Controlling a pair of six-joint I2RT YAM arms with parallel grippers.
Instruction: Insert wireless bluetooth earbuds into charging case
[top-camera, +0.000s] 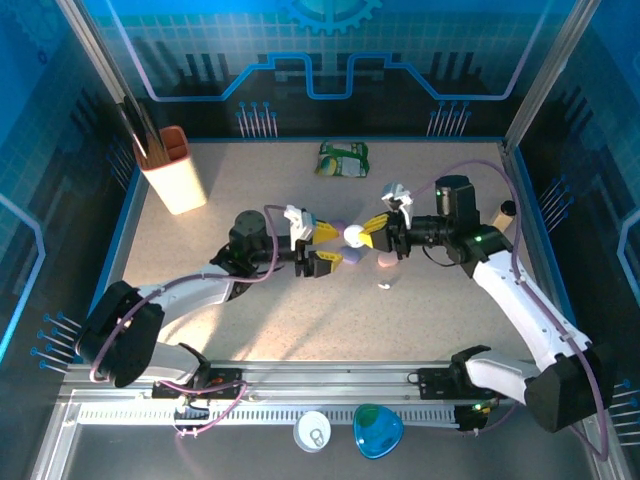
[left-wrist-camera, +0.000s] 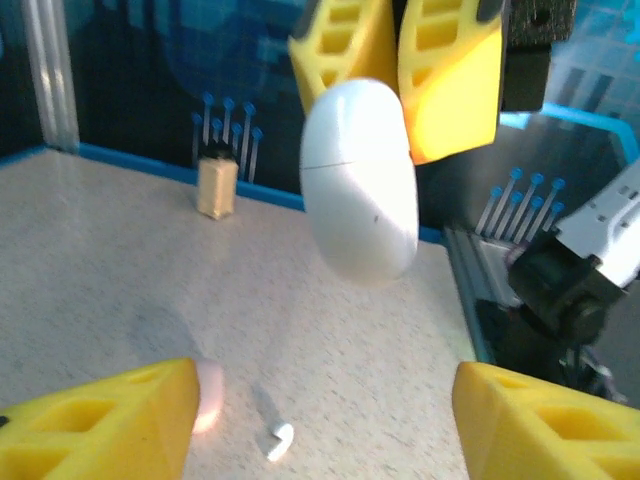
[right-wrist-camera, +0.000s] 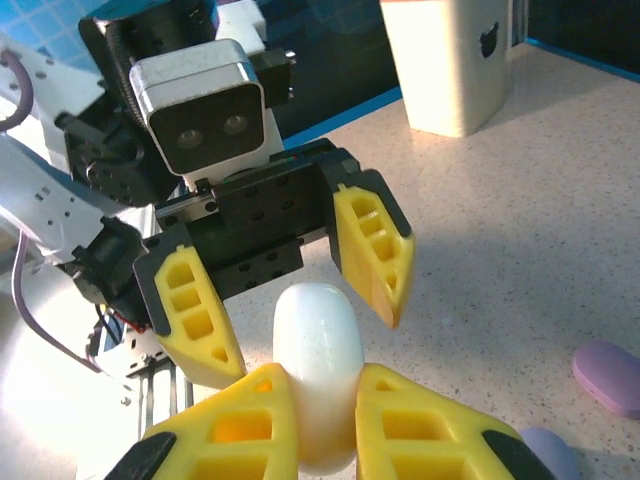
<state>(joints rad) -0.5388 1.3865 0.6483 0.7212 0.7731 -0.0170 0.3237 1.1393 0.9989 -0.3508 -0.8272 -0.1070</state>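
Note:
The left gripper should next take hold of the charging case (left-wrist-camera: 360, 180) by its body at the case's loose end (left-wrist-camera: 364, 228), so the case's lid stays free and the earbuds can go in.
My right gripper (right-wrist-camera: 322, 385) is shut on a white, closed, pebble-shaped charging case (right-wrist-camera: 318, 340), held above the table mid-scene (top-camera: 354, 236). Facing it, my left gripper (top-camera: 322, 250) stands open, one finger on each side of the case's free end, not touching it. In the left wrist view the case (left-wrist-camera: 360, 180) hangs from the right fingers, and a small white earbud (left-wrist-camera: 280, 440) lies on the table below, between my left gripper's (left-wrist-camera: 325, 420) fingers. That earbud (top-camera: 384, 287) lies loose on the table. A pinkish rounded piece (left-wrist-camera: 208, 395) is half hidden behind the left finger.
Two lilac pebble-like pieces (top-camera: 338, 226) (top-camera: 352, 258) and the pinkish one (top-camera: 385, 263) lie under the grippers. A beige tool holder (top-camera: 175, 170) stands back left, a green packet (top-camera: 343, 158) at the back. A white round case (top-camera: 312, 432) and a blue one (top-camera: 378, 430) sit past the front rail.

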